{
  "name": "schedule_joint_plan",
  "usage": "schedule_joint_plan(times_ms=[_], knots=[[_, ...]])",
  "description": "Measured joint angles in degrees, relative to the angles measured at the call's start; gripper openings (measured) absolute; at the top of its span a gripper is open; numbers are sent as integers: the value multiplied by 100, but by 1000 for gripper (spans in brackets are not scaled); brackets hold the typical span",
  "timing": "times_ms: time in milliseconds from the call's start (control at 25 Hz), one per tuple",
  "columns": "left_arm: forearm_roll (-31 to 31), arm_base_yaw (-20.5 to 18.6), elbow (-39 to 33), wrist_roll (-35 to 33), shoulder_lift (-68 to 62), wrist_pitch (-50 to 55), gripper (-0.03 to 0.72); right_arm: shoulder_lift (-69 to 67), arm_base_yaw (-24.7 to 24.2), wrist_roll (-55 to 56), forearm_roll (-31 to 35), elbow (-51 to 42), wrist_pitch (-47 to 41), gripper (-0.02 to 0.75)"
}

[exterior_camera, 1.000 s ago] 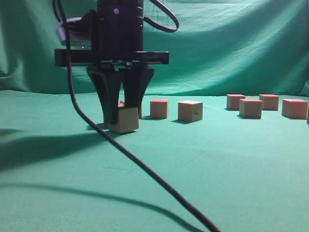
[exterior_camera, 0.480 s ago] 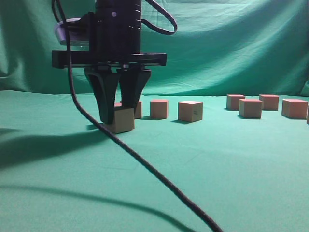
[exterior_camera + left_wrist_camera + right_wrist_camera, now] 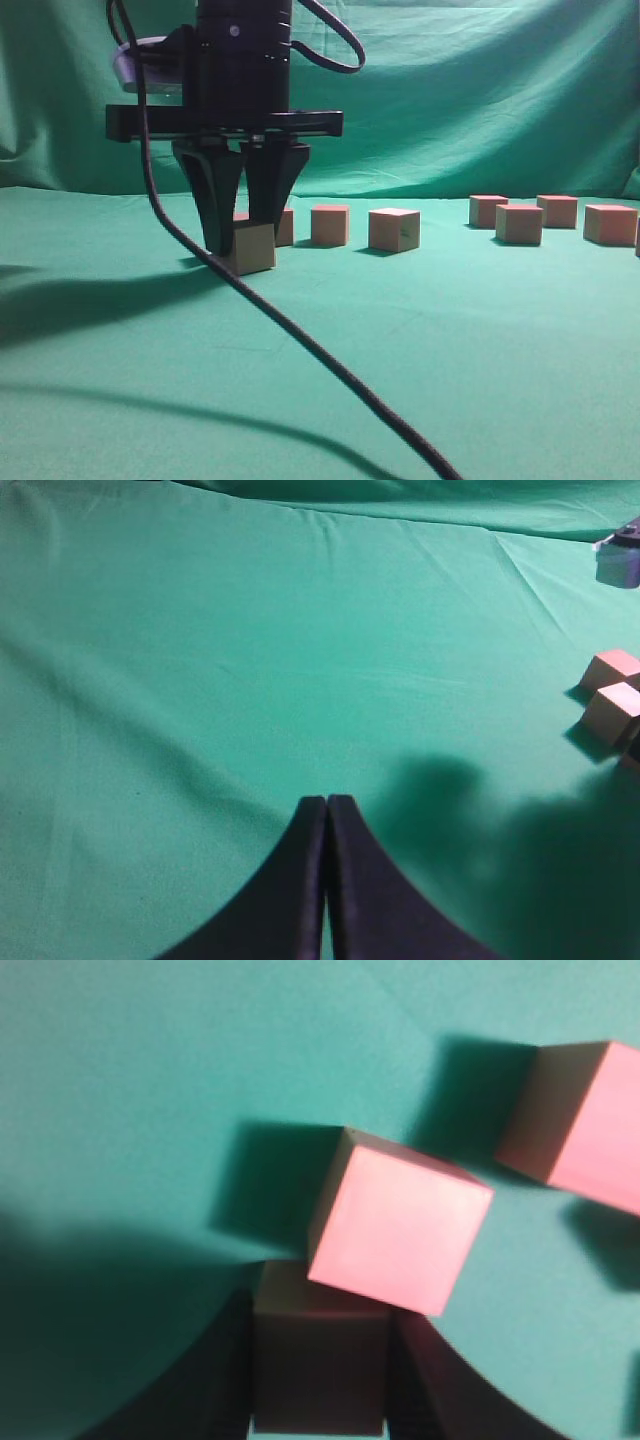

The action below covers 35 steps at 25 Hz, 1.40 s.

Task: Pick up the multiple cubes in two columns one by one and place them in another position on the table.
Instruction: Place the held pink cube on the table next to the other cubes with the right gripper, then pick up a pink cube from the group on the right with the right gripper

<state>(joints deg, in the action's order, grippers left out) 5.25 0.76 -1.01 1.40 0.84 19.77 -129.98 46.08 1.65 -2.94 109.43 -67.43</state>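
My right gripper opens next, since the salmon cube's lower edge meets the teal table, so the cube would stay there.
My right gripper hangs left of centre in the exterior view, shut on a salmon cube that sits at or just above the teal table. From the right wrist, that held cube is dark in shadow between the fingers. A second cube lies just beyond it and a third further right. More cubes form a row behind, and several stand at the far right. My left gripper is shut on nothing over bare cloth, with two cubes to its right.
A black cable trails from the right arm across the foreground cloth to the bottom edge. Draped green backdrop closes off the back. The arm's shadow falls on the table at the left.
The right gripper and its held cube have shifted slightly left and away from the camera. The cube is still level. The grip has stayed the same.
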Motion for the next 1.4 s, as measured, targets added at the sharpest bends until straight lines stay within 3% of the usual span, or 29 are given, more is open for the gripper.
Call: schedule_joint_plan(times_ms=[160,360,440,640,800,840,920,1240,1280,1400], knots=[[0,0,0,0,0,0,0,-9,0,33,0,0,-44,264],[0,0,0,0,0,0,0,-9,0,55,10,42,-222,557],[0,0,0,0,0,0,0,-22,0,64,10,220,-287,629],[0,0,0,0,0,0,0,195,0,118,-49,629,-308,626],[0,0,0,0,0,0,0,804,-14,249,-465,611,-328,626],[0,0,0,0,0,0,0,1027,-60,263,-476,548,-328,577],[0,0,0,0,0,0,0,1473,-209,348,-465,338,-341,578],[0,0,0,0,0,0,0,3271,-1809,760,-476,-1755,-368,578],[0,0,0,0,0,0,0,3415,-2060,806,-476,-2001,-368,531],[0,0,0,0,0,0,0,3651,-2739,903,-476,-2807,-368,527]])
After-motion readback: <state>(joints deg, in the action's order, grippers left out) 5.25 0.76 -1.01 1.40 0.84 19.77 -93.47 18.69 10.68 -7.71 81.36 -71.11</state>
